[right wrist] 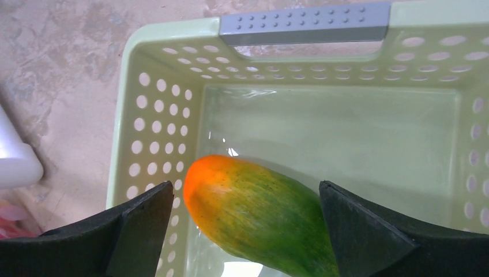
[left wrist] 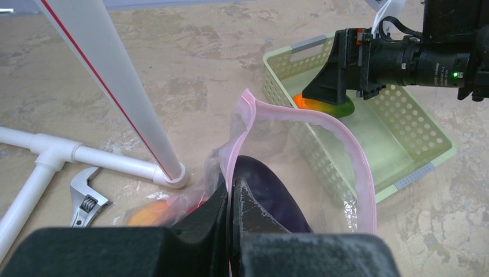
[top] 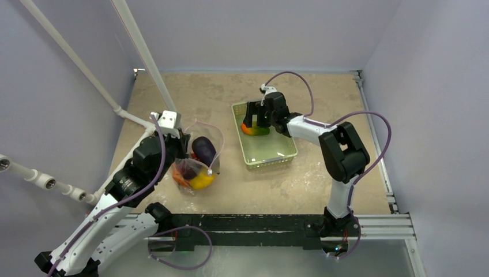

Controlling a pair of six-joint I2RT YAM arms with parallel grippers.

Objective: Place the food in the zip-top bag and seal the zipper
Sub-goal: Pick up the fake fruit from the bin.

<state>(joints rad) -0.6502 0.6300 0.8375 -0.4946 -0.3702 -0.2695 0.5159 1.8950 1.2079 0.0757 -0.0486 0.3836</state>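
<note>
My right gripper grabs the orange-and-green fruit across its narrow middle (top: pixel 255 131) next, leaving its orange end free, to place it lengthwise in the bag (top: pixel 196 164).
The clear zip-top bag (top: pixel 196 164) stands open on the table's left, with a purple eggplant (top: pixel 203 149) and yellow and orange food low inside. My left gripper (left wrist: pixel 237 187) is shut on the pink zipper (left wrist: pixel 346 138) strip at the bag's mouth, holding it up. An orange-and-green fruit (right wrist: pixel 259 216) lies in the far left corner of the pale green basket (top: pixel 285 156). My right gripper (right wrist: pixel 247 199) hangs open over that fruit, one finger on each side of it, apart from its skin.
A white pipe frame (left wrist: pixel 109 86) stands just left of the bag, its foot on the table. A metal wrench (left wrist: pixel 85 202) lies beside the pipes. The basket's grey handle (right wrist: pixel 303 23) is beyond the fruit. Walls close off the table's back and sides.
</note>
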